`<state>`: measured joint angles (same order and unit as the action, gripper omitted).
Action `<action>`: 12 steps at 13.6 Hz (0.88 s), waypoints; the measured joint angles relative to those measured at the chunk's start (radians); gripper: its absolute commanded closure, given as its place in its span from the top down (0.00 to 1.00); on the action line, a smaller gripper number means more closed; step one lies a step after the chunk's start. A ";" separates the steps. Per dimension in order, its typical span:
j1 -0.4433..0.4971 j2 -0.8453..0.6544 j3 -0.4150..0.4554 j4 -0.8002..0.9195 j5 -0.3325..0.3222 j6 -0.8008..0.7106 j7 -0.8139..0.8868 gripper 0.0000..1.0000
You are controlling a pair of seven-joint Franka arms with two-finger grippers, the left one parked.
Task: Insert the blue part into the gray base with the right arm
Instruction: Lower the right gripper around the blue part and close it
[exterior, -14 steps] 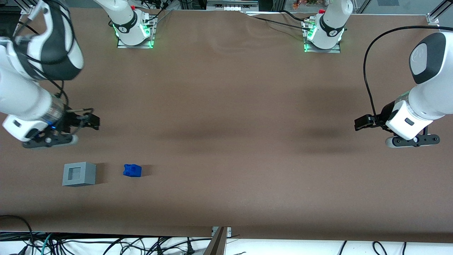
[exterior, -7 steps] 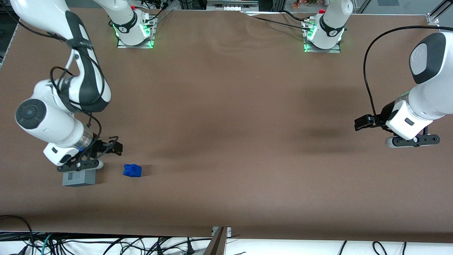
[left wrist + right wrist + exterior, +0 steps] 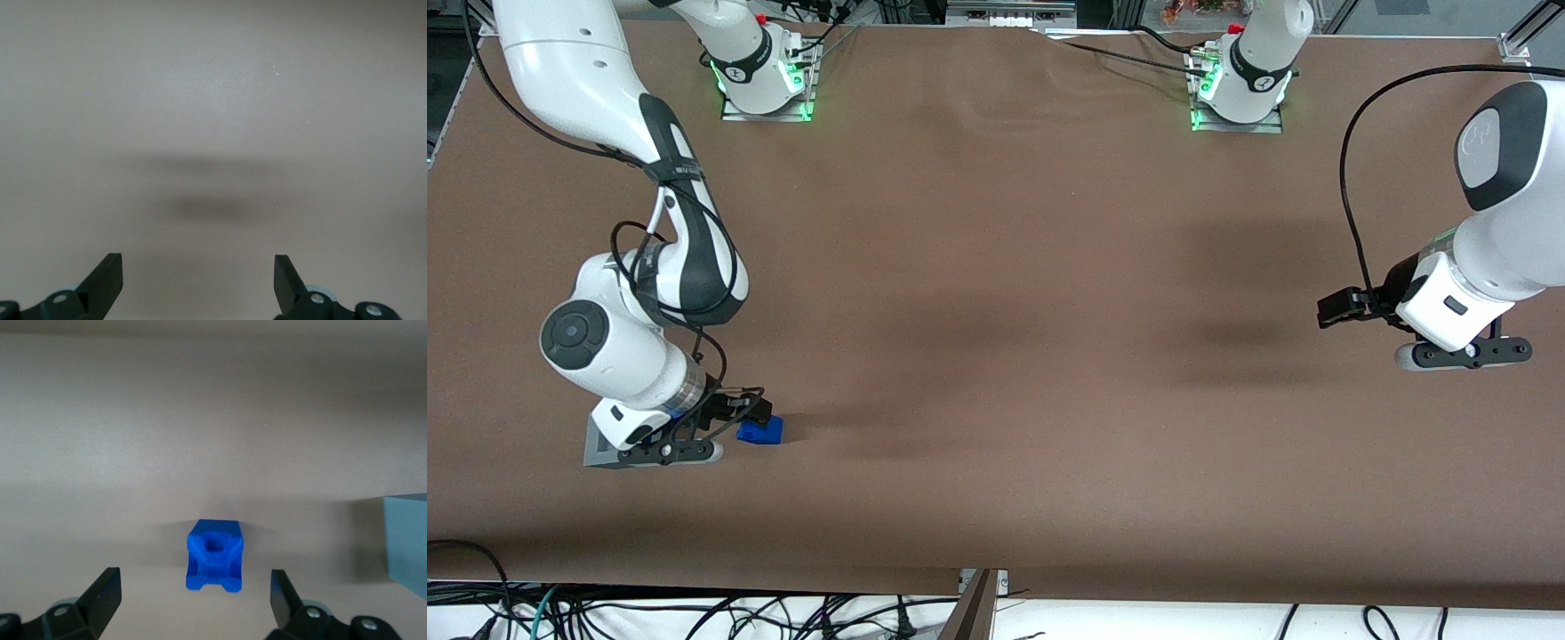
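Note:
My right gripper grabs the blue part by its opposite sides next, to seat it in the gray base.
The blue part (image 3: 764, 432) lies on the brown table near the working arm's end. In the right wrist view the blue part (image 3: 215, 555) sits just ahead of the open fingers (image 3: 100, 597), centred between them and not touched. My right gripper (image 3: 745, 414) is open and empty, low over the table beside the blue part; it also shows in the right wrist view (image 3: 193, 575). The gray base (image 3: 595, 454) is mostly hidden under the right arm's wrist, with only a corner showing. One edge of the gray base (image 3: 407, 543) shows in the right wrist view, beside the blue part.
Two arm bases with green lights (image 3: 765, 84) (image 3: 1236, 89) stand at the table edge farthest from the front camera. Loose cables (image 3: 694, 613) lie below the table's near edge. Brown table surface (image 3: 996, 356) stretches toward the parked arm's end.
The right arm has swung nearer to the front camera and down, from above the gray base's area to beside the blue part. Its wrist now covers most of the gray base. The blocks have not moved.

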<state>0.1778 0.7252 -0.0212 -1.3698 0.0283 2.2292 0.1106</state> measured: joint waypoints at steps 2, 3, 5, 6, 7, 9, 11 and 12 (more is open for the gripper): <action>-0.001 0.035 -0.001 0.007 0.000 0.023 0.002 0.99; -0.001 0.048 -0.001 0.008 0.000 0.030 0.003 0.99; -0.001 0.065 -0.001 0.009 0.000 0.036 0.003 0.99; -0.001 0.070 -0.001 0.010 0.000 0.036 0.003 0.99; -0.001 0.074 -0.001 0.010 0.000 0.036 0.003 0.99; -0.001 0.077 -0.001 0.010 0.000 0.036 0.003 0.99; -0.002 0.080 -0.002 0.010 0.000 0.036 0.003 0.99; -0.003 0.084 -0.002 0.010 0.000 0.035 0.003 0.99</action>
<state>0.1747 0.8087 -0.0230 -1.3601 0.0283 2.2646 0.1139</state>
